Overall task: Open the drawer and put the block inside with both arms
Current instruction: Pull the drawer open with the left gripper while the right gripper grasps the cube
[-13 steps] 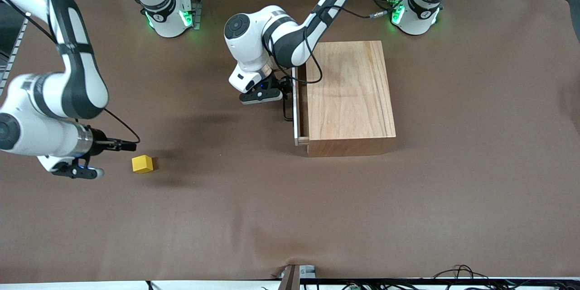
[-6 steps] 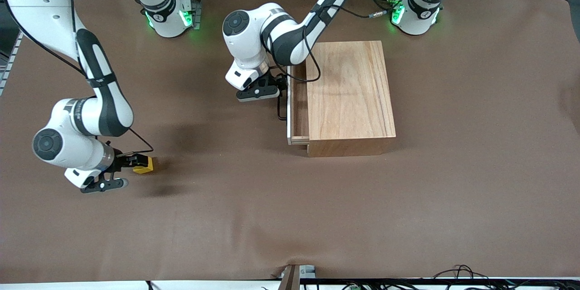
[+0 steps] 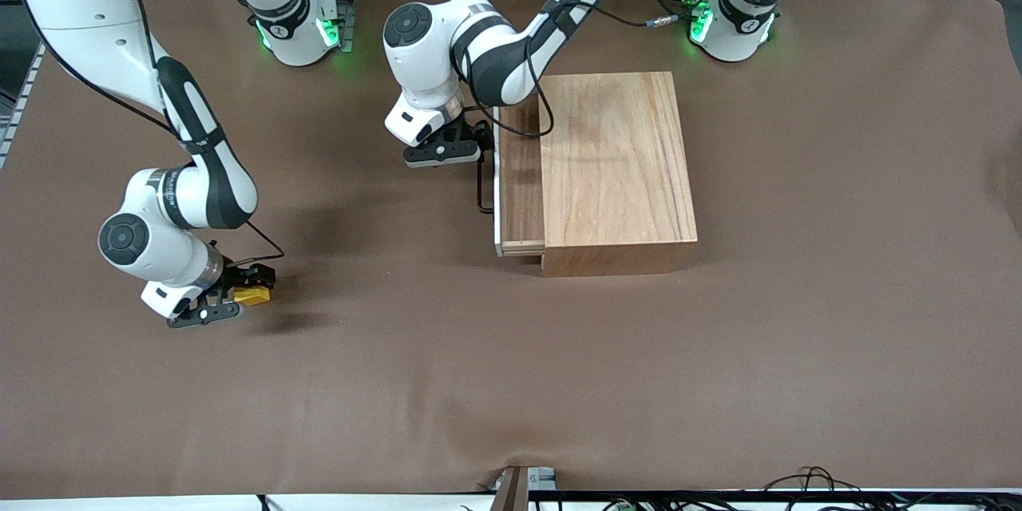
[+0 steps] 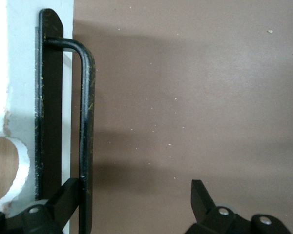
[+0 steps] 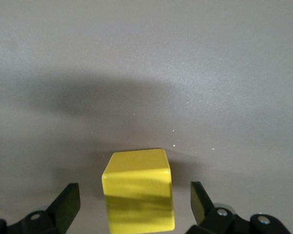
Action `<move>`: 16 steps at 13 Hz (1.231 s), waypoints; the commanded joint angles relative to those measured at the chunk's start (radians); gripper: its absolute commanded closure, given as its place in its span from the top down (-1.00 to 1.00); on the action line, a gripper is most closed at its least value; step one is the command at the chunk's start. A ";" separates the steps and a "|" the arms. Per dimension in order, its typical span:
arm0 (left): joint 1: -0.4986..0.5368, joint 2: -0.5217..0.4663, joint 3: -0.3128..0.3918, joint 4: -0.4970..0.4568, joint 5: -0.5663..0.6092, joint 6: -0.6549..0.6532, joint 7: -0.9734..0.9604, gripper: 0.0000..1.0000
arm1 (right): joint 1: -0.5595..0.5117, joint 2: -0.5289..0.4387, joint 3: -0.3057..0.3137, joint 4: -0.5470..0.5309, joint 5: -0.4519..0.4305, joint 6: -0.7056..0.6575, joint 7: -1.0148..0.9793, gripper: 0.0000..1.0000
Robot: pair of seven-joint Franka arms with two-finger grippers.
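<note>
My right fingers straddle the yellow block and should close now.
The drawer [image 3: 519,176] is partly pulled out of the light-wood box [image 3: 615,168]. Its white front panel [image 3: 497,200] carries a black wire handle [image 3: 480,188]. My left gripper [image 3: 473,145] is open at the handle. In the left wrist view one finger [image 4: 63,200] sits between the handle bar [image 4: 86,122] and the white panel [image 4: 19,73], and the other finger [image 4: 202,200] is well apart from it. The yellow block [image 3: 254,296] lies on the table toward the right arm's end. My right gripper [image 3: 243,287] is open around it, with the block [image 5: 139,195] between the fingers [image 5: 68,200], untouched.
A brown mat [image 3: 511,375] covers the whole table. The arms' green-lit bases [image 3: 295,28] stand along the table edge farthest from the front camera. Cables lie at the edge nearest the camera [image 3: 806,483].
The drawer has slid farther out as my left gripper moved toward the right arm's end. My right gripper has come down to the block and now straddles it.
</note>
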 commanded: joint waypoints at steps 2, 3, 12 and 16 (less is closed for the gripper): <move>0.001 0.041 -0.011 0.043 -0.036 0.052 -0.020 1.00 | -0.010 -0.018 0.008 -0.031 -0.027 0.031 0.009 -0.62; 0.001 0.041 -0.011 0.043 -0.055 0.063 -0.020 1.00 | -0.012 -0.020 0.008 -0.031 -0.027 0.028 0.009 -0.91; 0.000 0.040 -0.021 0.055 -0.087 0.088 -0.022 1.00 | 0.005 -0.267 0.020 0.039 -0.010 -0.422 0.012 -0.97; -0.002 0.040 -0.025 0.066 -0.107 0.094 -0.037 1.00 | 0.011 -0.333 0.034 0.209 0.083 -0.731 0.012 -0.97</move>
